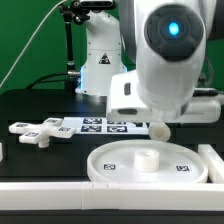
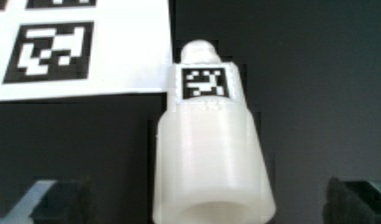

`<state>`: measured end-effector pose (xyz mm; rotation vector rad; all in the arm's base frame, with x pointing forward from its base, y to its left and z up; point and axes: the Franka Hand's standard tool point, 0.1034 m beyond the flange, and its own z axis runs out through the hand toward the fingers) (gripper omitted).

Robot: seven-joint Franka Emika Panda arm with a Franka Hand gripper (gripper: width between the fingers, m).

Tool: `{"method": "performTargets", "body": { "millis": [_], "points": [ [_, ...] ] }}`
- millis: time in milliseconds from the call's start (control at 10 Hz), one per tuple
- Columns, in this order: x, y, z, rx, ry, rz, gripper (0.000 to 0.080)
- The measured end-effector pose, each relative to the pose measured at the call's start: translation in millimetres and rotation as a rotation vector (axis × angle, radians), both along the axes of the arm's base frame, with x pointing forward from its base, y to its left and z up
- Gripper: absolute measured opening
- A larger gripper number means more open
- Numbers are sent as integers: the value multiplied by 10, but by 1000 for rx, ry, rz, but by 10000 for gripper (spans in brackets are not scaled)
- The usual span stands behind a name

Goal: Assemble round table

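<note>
I am not ready to close on the white leg yet. My gripper needs to go down to the leg first, because the table shows between my gripper's fingers and the white leg below them.
The short white cylinder leg point(image 2: 208, 140) lies on the black table, its tagged, tapered end beside the marker board's right edge point(image 2: 62, 50). My gripper point(image 2: 201, 205) is open and straddles the leg's wide end. Its dark fingertips point(image 2: 41, 200) stand clear of the leg on each side. In the exterior view only the leg's end point(image 1: 158, 129) shows under the arm's big white wrist; the fingers are hidden there. The round disc point(image 1: 110, 165) with its central hub point(image 1: 147, 160) lies in front. The cross-shaped foot point(image 1: 35, 131) lies at the exterior view's left.
The marker board point(image 1: 100, 125) lies behind the disc, between the foot and the leg. Long white bars edge the area at the front point(image 1: 100, 205) and at the exterior view's right point(image 1: 212, 160). The robot base point(image 1: 95, 60) stands at the back.
</note>
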<state>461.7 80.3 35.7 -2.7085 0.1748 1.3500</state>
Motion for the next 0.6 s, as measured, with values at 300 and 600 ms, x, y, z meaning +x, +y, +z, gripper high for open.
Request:
{"method": "performTargets", "body": {
  "millis": [300, 600],
  "points": [
    [-100, 49, -130, 19, 151, 25, 649],
    [-166, 92, -214, 20, 149, 34, 649]
  ]
}}
